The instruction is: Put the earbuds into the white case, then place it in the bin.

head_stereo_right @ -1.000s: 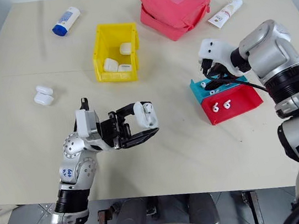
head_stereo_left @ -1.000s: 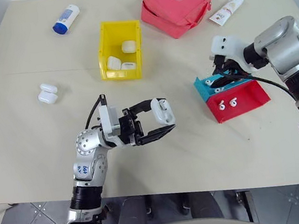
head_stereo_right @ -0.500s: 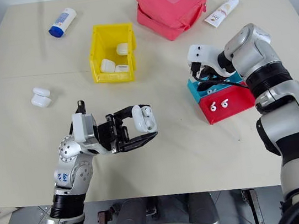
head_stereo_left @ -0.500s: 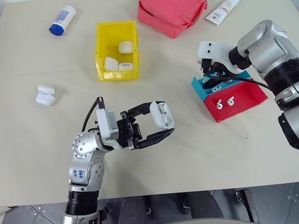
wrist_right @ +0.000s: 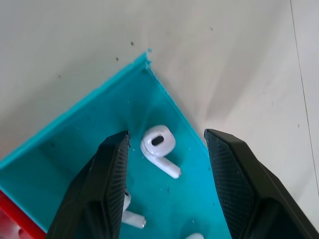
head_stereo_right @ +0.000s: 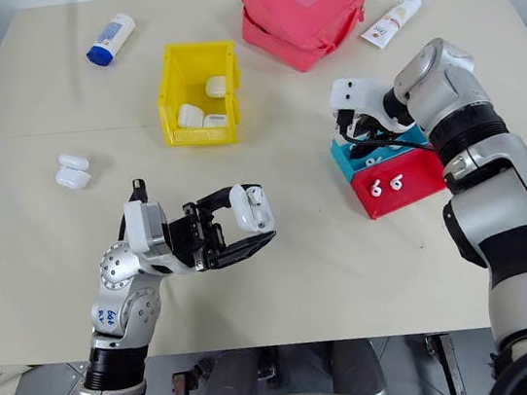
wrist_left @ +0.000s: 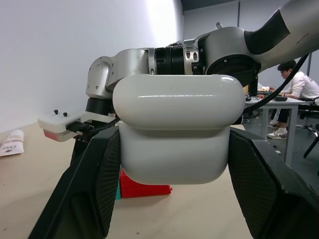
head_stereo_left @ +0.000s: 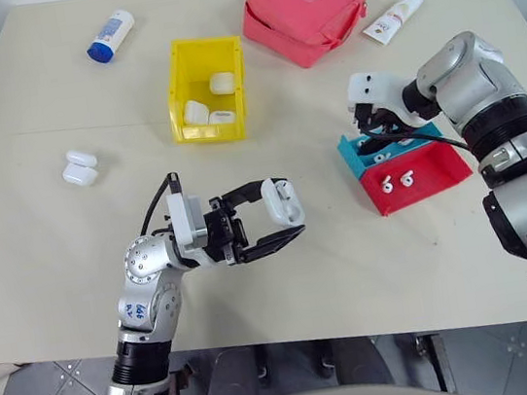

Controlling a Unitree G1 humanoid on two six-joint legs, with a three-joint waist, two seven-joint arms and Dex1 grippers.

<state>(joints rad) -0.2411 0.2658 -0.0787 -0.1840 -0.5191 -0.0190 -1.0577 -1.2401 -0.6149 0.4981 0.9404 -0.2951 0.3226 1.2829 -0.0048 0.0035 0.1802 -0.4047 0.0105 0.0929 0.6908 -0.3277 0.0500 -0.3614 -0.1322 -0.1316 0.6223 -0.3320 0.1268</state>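
My right gripper should close on the earbud now. Its fingers are beside the earbud's round head over the bottom of the teal tray, so they would hold it.
My left gripper (head_stereo_left: 283,212) is shut on the white case (head_stereo_left: 285,200), held above the table's near middle; in the left wrist view the open case (wrist_left: 174,129) sits clamped between both fingers. My right gripper (head_stereo_left: 379,138) hangs open, pointing down into the teal tray (head_stereo_left: 348,152). In the right wrist view one earbud (wrist_right: 158,143) lies on the tray floor between the open fingers, apart from both, with two more earbuds partly visible lower down. Two earbuds (head_stereo_left: 397,180) lie in the red tray (head_stereo_left: 437,173). The yellow bin (head_stereo_left: 181,83) stands at the far middle with three white cases inside.
Another white case (head_stereo_left: 80,167) lies on the table's left side. A white bottle with a blue cap (head_stereo_left: 110,35) is at the far left, a red pouch (head_stereo_left: 304,10) at the far middle-right, and a white tube (head_stereo_left: 398,13) beside it.
The whole view has shifted slightly. My right gripper has edged a little lower and further over the teal tray, its arm swinging in. The left gripper still holds the case in place.
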